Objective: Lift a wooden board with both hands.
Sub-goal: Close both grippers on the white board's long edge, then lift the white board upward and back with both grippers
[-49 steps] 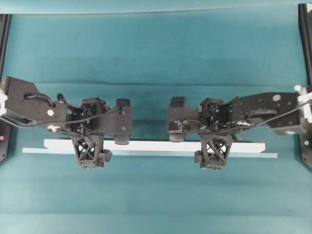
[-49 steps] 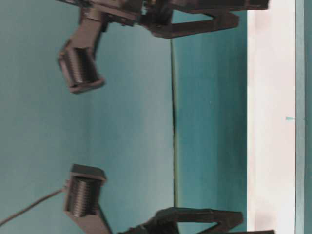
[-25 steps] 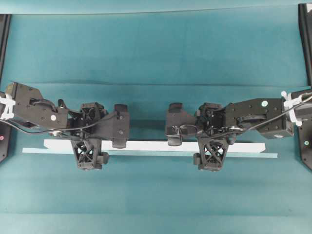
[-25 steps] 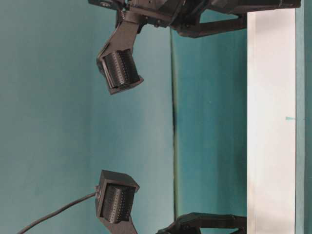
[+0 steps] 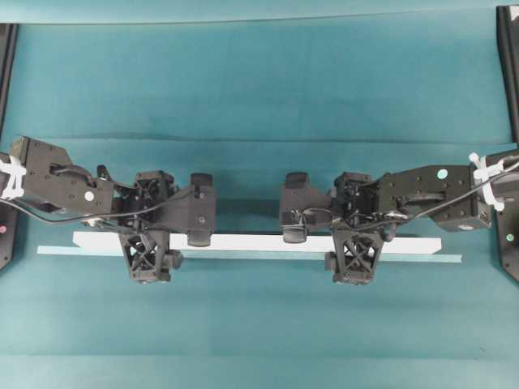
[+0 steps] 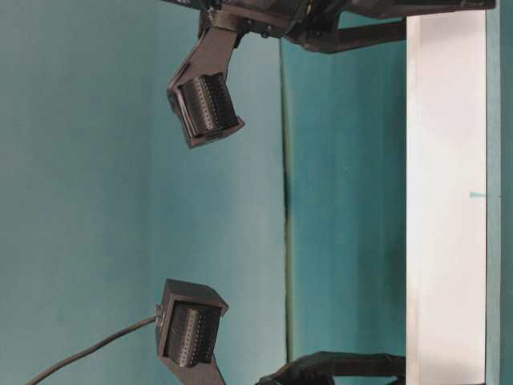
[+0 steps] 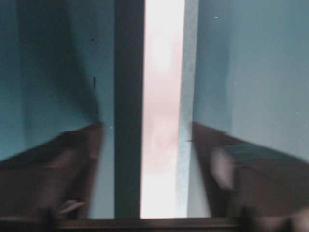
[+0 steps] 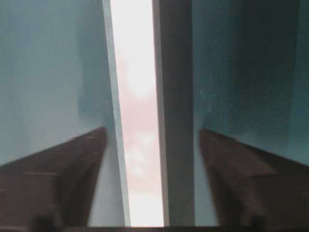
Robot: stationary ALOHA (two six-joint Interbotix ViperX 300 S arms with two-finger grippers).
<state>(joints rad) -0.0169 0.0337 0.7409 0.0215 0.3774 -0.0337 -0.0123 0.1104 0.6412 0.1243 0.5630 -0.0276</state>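
Note:
The robot next needs to pick up the wooden board by its long edges with both grippers, to lift the board (image 5: 251, 241) with both hands.
The wooden board (image 5: 251, 241) is a long white plank lying flat across the teal table, also seen as a white band (image 6: 445, 200) in the table-level view. My left gripper (image 5: 147, 243) reaches down over its left part and my right gripper (image 5: 354, 245) over its right part. In the left wrist view the board (image 7: 161, 121) runs between the blurred fingers (image 7: 72, 164) of the left gripper (image 7: 147, 126), with gaps at its sides. In the right wrist view the board (image 8: 137, 121) likewise passes between the fingers (image 8: 231, 169) of the right gripper (image 8: 153, 131), untouched. Both grippers are open.
A thin pale teal strip (image 5: 243, 256) lies along the board's near edge and sticks out past both ends. Black frame posts stand at the left edge (image 5: 6, 49) and right edge (image 5: 509, 49). A fold in the cloth (image 6: 284, 200) runs behind the board.
Both arms came down over the board. Both pairs of fingers have drawn closer around the board, which has not moved.

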